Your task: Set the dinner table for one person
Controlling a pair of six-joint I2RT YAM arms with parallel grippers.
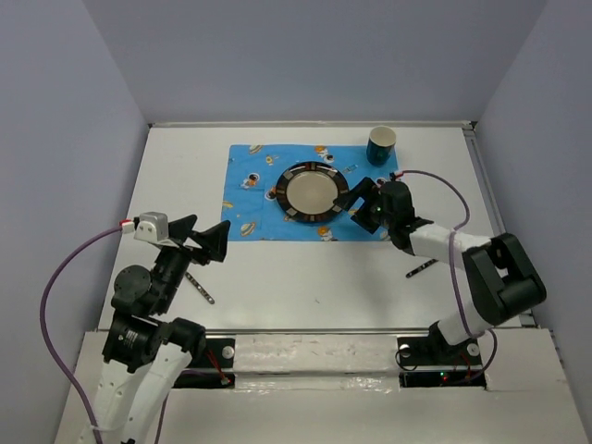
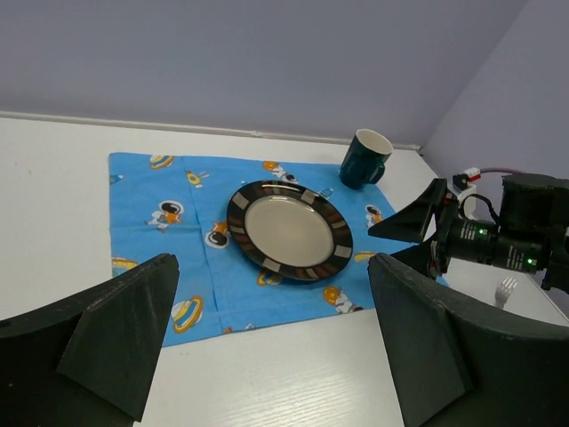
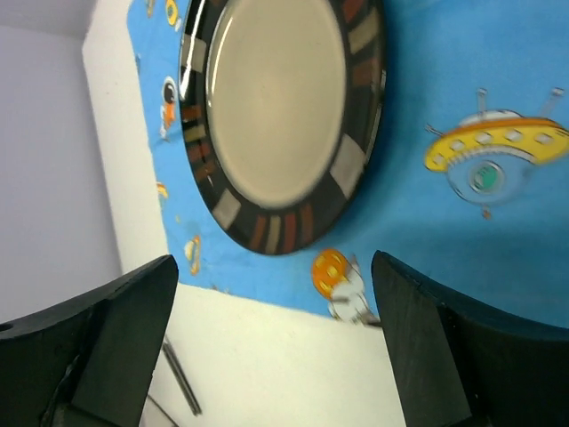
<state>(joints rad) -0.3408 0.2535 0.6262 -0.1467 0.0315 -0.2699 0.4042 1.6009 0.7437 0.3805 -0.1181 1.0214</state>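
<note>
My right gripper picks up the fork by its dark handle (image 1: 422, 267) next to set it beside the plate (image 1: 311, 191), which leaves the fork's teeth free.
The dinner table (image 1: 305, 277) is a large white tabletop. A blue cartoon-printed mat (image 1: 254, 199) lies at its far middle, with a dark-rimmed plate (image 1: 311, 191) on it. A dark green mug (image 1: 381, 145) stands at the mat's far right corner. My left gripper (image 1: 212, 225) is open and empty, above the bare table left of the mat's near edge. My right gripper (image 1: 359, 205) is open and empty, just right of the plate and over the mat. The left wrist view shows the plate (image 2: 289, 229), the mug (image 2: 364, 158) and the right gripper (image 2: 418, 227). The right wrist view shows the plate (image 3: 280, 116).
A thin dark utensil (image 1: 199, 287) lies on the table near the left arm; it also shows in the right wrist view (image 3: 182, 378). A fork (image 1: 421, 269) lies by the right arm, its tines showing in the left wrist view (image 2: 505, 289). Walls enclose the table on three sides.
</note>
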